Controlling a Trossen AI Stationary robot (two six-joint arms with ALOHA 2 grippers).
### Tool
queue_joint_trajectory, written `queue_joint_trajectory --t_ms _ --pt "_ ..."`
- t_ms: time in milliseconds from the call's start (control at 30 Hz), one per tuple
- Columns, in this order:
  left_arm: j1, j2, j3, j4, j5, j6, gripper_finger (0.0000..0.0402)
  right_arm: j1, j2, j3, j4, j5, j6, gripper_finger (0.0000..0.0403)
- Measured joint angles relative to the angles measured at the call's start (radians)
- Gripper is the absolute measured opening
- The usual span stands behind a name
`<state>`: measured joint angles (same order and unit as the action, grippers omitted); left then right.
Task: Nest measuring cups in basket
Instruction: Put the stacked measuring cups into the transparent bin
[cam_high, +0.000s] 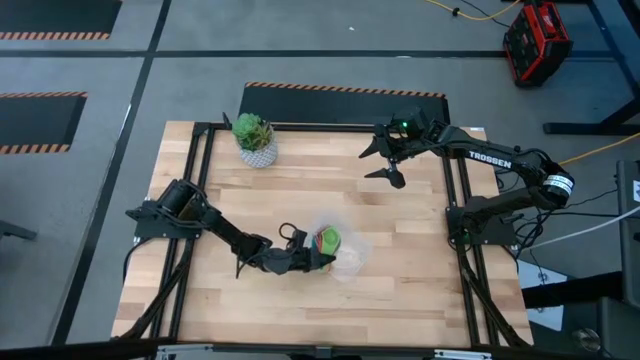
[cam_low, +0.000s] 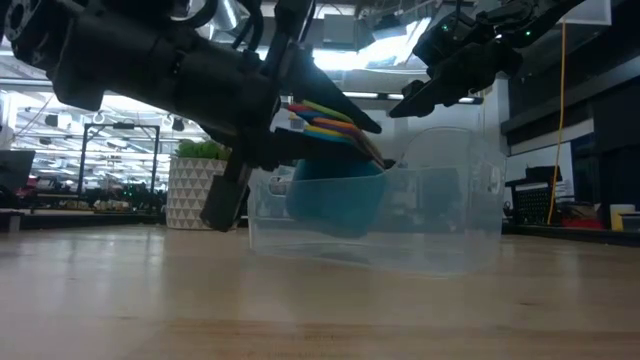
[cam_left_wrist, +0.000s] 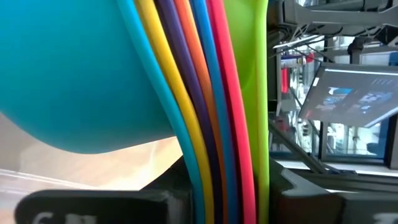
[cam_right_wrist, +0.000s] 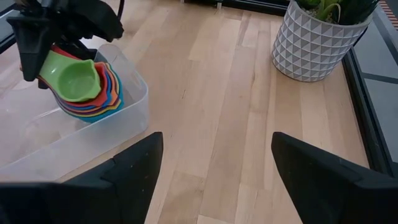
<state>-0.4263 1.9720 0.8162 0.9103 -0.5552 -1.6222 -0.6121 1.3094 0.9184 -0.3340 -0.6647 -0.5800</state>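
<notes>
The nested measuring cups stand inside the clear basket's sides in the high view and would stay in it, so my left gripper opens now.
The measuring cups (cam_high: 327, 240) are one nested stack: green innermost, then red, blue, orange, purple and yellow, with light blue outermost (cam_low: 335, 190). The stack is tilted inside the clear basket (cam_high: 352, 256), which rests flat on the wooden table right of centre. My left gripper (cam_high: 308, 260) reaches in from the left and is shut on the stack's handles. My right gripper (cam_high: 386, 162) hangs open above the far right part of the table, well away from the basket. In the right wrist view the cups (cam_right_wrist: 81, 87) and the basket (cam_right_wrist: 93, 130) lie ahead of its spread fingers. My left gripper (cam_left_wrist: 211, 208) pinches the bundled flat handles (cam_left_wrist: 214, 143) of the nested cups between its two fingers, all layers together. It comes slanting down from the table's left. The bowls hang tilted within the basket walls, and the light blue bottom (cam_low: 335, 215) seems clear of the basket floor.
A white patterned pot with a green plant (cam_high: 255, 140) stands near the far left edge of the table and also shows in the right wrist view (cam_right_wrist: 317, 43). Bare wood lies between the basket and the plant. Black frame rails (cam_high: 455, 215) run along both sides of the table.
</notes>
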Motion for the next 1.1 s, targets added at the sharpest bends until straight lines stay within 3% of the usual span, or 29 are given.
queue_joint_trajectory --t_ms 200,367,700,1100 --pt "0.009 0.000 0.000 -0.002 0.008 -0.002 0.0087 0.000 0.000 0.000 0.000 0.000 0.000 0.0305" --pt "0.030 0.000 0.000 -0.003 0.121 -0.011 0.0096 0.000 0.000 0.000 0.000 0.000 0.000 0.0305" --pt "0.066 -0.002 0.002 -0.008 0.205 -0.021 0.0133 0.000 0.000 0.000 0.000 0.000 0.000 0.0305" --pt "0.066 -0.004 0.003 -0.005 0.208 -0.020 0.0178 0.000 0.000 0.000 0.000 0.000 0.000 0.0305"
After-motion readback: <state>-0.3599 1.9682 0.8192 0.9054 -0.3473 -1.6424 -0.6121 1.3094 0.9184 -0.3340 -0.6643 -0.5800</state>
